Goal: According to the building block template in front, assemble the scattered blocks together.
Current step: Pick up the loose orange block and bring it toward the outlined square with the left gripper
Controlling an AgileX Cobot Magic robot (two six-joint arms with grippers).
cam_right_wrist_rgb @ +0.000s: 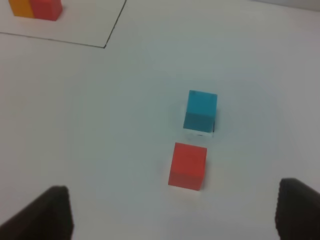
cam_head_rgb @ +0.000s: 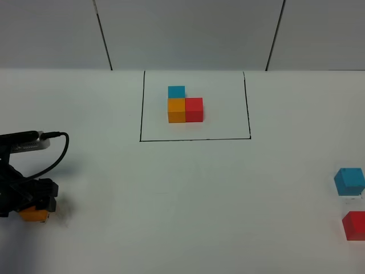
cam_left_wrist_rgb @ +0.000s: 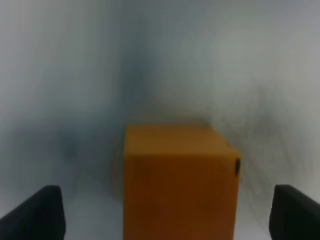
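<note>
My left gripper grabs the scattered orange cube (cam_head_rgb: 34, 215) by its opposite sides next, to rebuild the template's L (cam_head_rgb: 183, 107).
The building block template (cam_head_rgb: 185, 105) is a joined L of a blue, an orange and a red cube inside a black-outlined rectangle at the back middle. The scattered orange cube (cam_head_rgb: 34, 215) lies at the far left. My left gripper (cam_head_rgb: 35, 201) is low over it. In the left wrist view the orange cube (cam_left_wrist_rgb: 180, 182) sits between the spread fingers (cam_left_wrist_rgb: 37, 215) with a gap on each side. The scattered blue cube (cam_head_rgb: 349, 181) and red cube (cam_head_rgb: 354, 225) lie at the far right. My right gripper (cam_right_wrist_rgb: 172, 215) is open and empty, short of the red cube (cam_right_wrist_rgb: 188, 166) and blue cube (cam_right_wrist_rgb: 201, 110).
The black outline (cam_head_rgb: 194, 138) frames the template; its front corner (cam_right_wrist_rgb: 105, 47) shows in the right wrist view. A black cable (cam_head_rgb: 57, 151) loops from the left arm. The table is white, with a wall behind it.
</note>
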